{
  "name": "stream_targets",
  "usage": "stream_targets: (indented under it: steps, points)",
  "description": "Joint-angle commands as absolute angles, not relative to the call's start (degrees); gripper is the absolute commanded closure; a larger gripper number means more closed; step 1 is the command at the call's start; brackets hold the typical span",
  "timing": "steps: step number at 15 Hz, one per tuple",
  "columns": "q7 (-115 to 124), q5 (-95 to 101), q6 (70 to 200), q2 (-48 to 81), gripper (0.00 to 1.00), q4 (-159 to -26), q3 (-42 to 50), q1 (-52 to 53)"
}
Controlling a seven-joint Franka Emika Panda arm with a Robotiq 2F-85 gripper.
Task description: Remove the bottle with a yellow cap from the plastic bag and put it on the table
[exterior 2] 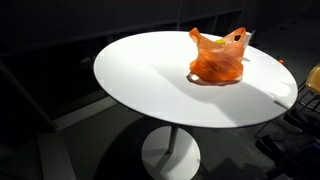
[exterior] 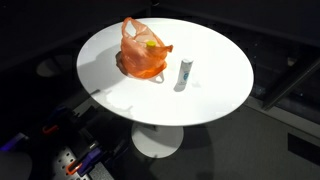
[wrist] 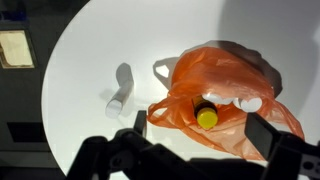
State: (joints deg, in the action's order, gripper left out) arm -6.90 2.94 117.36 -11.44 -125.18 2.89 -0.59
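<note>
The bottle should stand on the table on its base, so my gripper should next leave that base free and grab the bottle by its yellow cap [wrist: 207, 117] at the bag's opening.
An orange plastic bag [exterior: 143, 58] lies on the round white table [exterior: 110, 60]; it also shows in an exterior view [exterior 2: 216, 62] and in the wrist view [wrist: 225, 85]. A dark bottle with a yellow cap [wrist: 207, 117] sits inside the bag, its cap at the bag's open mouth; the cap shows in both exterior views [exterior: 151, 44] [exterior 2: 219, 42]. My gripper [wrist: 200, 123] is open and empty above the bag, its fingers on either side of the cap. The gripper does not show in the exterior views.
A small white bottle [exterior: 185, 72] stands on the table beside the bag, also in the wrist view [wrist: 119, 90]. White lids [wrist: 248, 101] lie inside the bag. The floor around the table is dark, with equipment [exterior: 70, 160] below.
</note>
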Motion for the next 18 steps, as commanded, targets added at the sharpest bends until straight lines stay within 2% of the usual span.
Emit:
stream_targets:
  steps: [1,10,18]
  points:
    - [-7.9,1.6,122.1,-6.3,0.00,-123.9,2.2,0.0]
    - [-10.9,-0.7,132.7,6.0,0.00,-122.3,0.1,0.4]
    - [-10.9,-3.4,136.1,15.0,0.00,-116.8,-1.7,0.1]
